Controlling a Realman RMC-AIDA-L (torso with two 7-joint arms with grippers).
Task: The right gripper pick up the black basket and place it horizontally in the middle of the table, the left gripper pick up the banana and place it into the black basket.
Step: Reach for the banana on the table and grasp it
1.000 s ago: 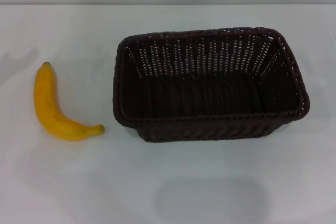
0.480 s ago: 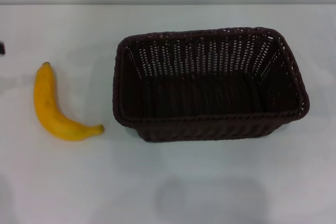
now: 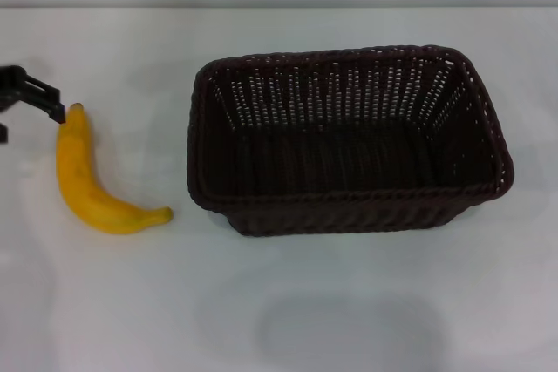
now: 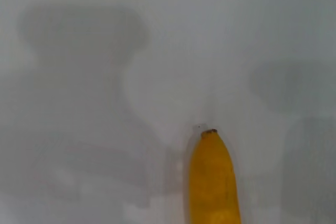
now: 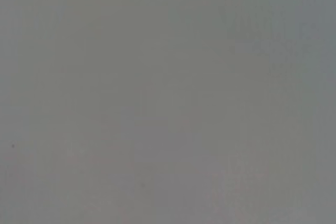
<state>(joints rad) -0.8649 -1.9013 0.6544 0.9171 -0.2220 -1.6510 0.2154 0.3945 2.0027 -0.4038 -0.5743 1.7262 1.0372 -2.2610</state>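
Observation:
My left gripper's fingers are still short of the banana's far end [image 3: 75, 119] [image 4: 211, 150]. My left gripper needs to lower about 5 cm first and then close on the banana.
The black basket [image 3: 349, 208] stands upright and lengthwise across the middle of the white table [image 3: 288, 302], and it is empty. The yellow banana [image 3: 87, 182] lies on the table to the basket's left, its dark tip pointing away from me. My left gripper [image 3: 30, 125] reaches in from the left edge of the head view, open, with one finger [image 3: 42, 97] just beside the banana's far tip. The left wrist view shows that end of the banana [image 4: 212, 182] on the bare table. My right gripper is out of view.
The right wrist view shows only a plain grey surface. White tabletop lies between the banana and the basket and in front of both. The table's far edge [image 3: 279, 8] runs behind the basket.
My left gripper has come in from the left edge and now sits by the banana's far tip. The banana and the basket have not moved.

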